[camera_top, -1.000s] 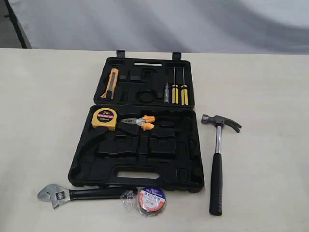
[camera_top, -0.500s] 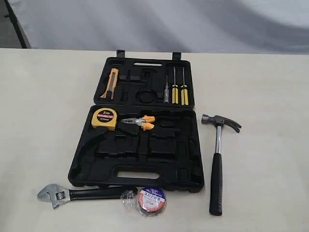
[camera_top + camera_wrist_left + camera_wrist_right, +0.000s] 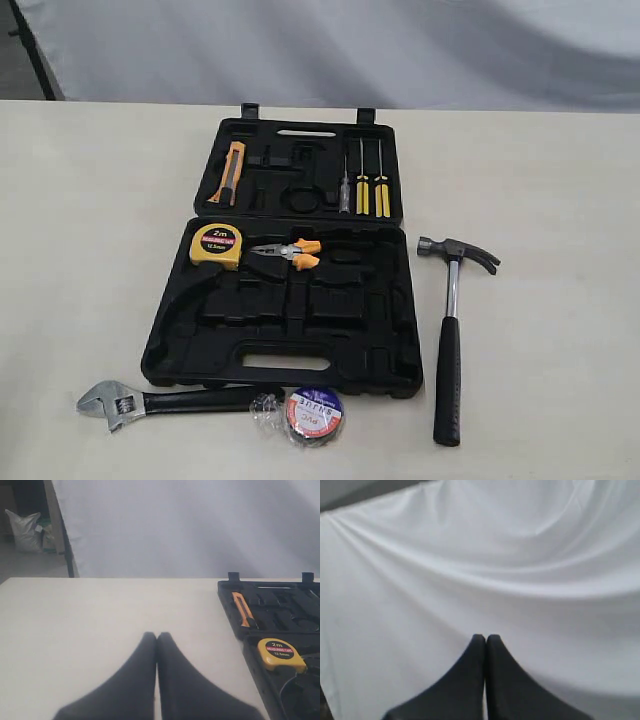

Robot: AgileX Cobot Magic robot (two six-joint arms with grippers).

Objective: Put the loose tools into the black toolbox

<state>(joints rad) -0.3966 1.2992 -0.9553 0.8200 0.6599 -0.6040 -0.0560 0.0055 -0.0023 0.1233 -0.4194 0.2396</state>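
My right gripper grabs the claw hammer by its steel handle (image 3: 453,289) next, to put it into the black toolbox.
The black toolbox (image 3: 190,330) lies open in the middle of the pale table, its two halves flat. Loose on the table are a claw hammer (image 3: 450,330) to its right, an adjustable wrench (image 3: 160,402) in front at the left, and a black tape roll (image 3: 313,415) in clear wrap beside the wrench handle. Neither arm shows in the exterior view. My left gripper (image 3: 156,636) is shut and empty above bare table, with the toolbox (image 3: 252,632) off to one side. My right gripper (image 3: 485,637) is shut and empty, facing only a white cloth backdrop.
Inside the toolbox sit a yellow tape measure (image 3: 217,245), orange-handled pliers (image 3: 290,253), an orange utility knife (image 3: 229,172) and yellow-handled screwdrivers (image 3: 370,190). A white cloth (image 3: 330,50) hangs behind the table's far edge. A sack (image 3: 22,530) lies on the floor past the table.
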